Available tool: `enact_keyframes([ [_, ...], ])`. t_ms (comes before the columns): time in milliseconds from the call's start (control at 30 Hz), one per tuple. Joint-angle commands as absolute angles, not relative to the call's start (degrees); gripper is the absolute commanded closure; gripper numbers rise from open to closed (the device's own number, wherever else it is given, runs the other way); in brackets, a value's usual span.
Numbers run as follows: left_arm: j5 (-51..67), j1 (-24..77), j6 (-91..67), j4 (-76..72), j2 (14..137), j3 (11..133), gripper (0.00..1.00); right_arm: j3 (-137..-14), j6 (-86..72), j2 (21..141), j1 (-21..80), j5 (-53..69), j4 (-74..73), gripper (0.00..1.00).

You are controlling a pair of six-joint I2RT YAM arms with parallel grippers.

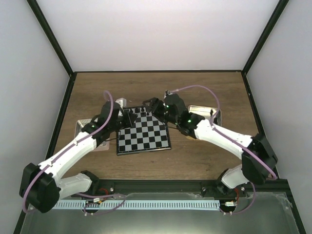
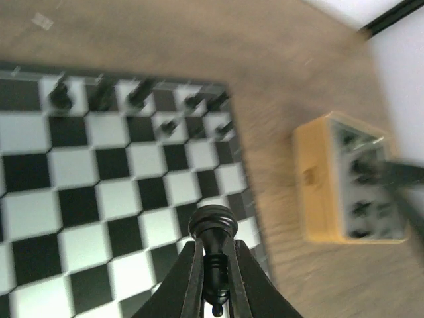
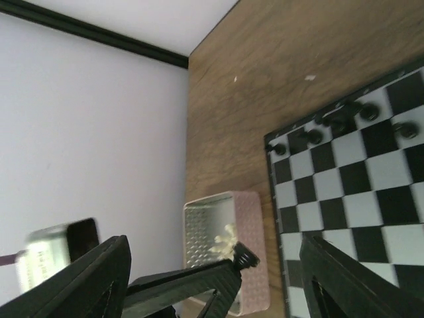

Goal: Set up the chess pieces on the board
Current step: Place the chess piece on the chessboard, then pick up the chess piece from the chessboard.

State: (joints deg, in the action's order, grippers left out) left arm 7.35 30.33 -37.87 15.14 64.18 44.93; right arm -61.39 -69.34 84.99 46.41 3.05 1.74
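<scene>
The black chess piece hangs high above the board (image 1: 144,136) and would drop and topple if my left gripper opened now, so it comes down next, before the release.
The board (image 1: 144,136) lies flat in the middle of the table, also seen in the left wrist view (image 2: 79,199) and the right wrist view (image 3: 358,192). Several black chess pieces (image 2: 99,96) stand along its far rows (image 3: 341,119). My left gripper (image 2: 213,248) hangs over the board's far part (image 1: 129,118), shut on a black chess piece (image 2: 212,224) whose round base points away from the fingers. My right gripper (image 3: 213,245) is open wide near the board's far edge (image 1: 152,105) with nothing between its fingers. The left gripper's tip and its piece (image 3: 246,255) show in the right wrist view.
A pink tray (image 3: 248,225) with pale pieces inside sits left of the board (image 1: 87,127). A yellow-sided tin (image 2: 318,185) holding dark pieces stands right of the board (image 1: 204,112). White walls with black frame rails enclose the table.
</scene>
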Motion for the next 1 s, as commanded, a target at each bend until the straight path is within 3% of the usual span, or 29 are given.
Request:
enact_keyframes([
  [0, 4.84, 30.41, -30.06, 36.39, 68.59, 49.48, 0.96, -58.17, -59.28, 79.65, 45.7, -5.96, -2.05, 0.28],
  [367, 5.54, 30.41, -20.75, 48.9, 86.22, 58.08, 0.95, -49.61, -56.89, 75.13, 45.67, -10.06, -6.24, 0.28],
  [533, 4.83, 30.41, -19.1, 49.96, 91.63, 60.77, 0.83, -48.99, -56.48, 74.62, 45.68, -10.76, -6.89, 0.28],
  [667, 3.23, 30.41, -19.74, 49.58, 91.83, 62.48, 0.58, -49.06, -56.53, 74.48, 45.67, -10.56, -7.29, 0.27],
  [767, 2.77, 30.41, -20.93, 48.24, 90.8, 62.36, 0.5, -48.87, -56.68, 74.62, 45.62, -10.38, -7.53, 0.27],
  [967, 2.21, 30.41, -24.85, 43.82, 87.24, 57.63, 0.5, -48.19, -56.99, 74.36, 45.69, -10.85, -8.52, 0.27],
])
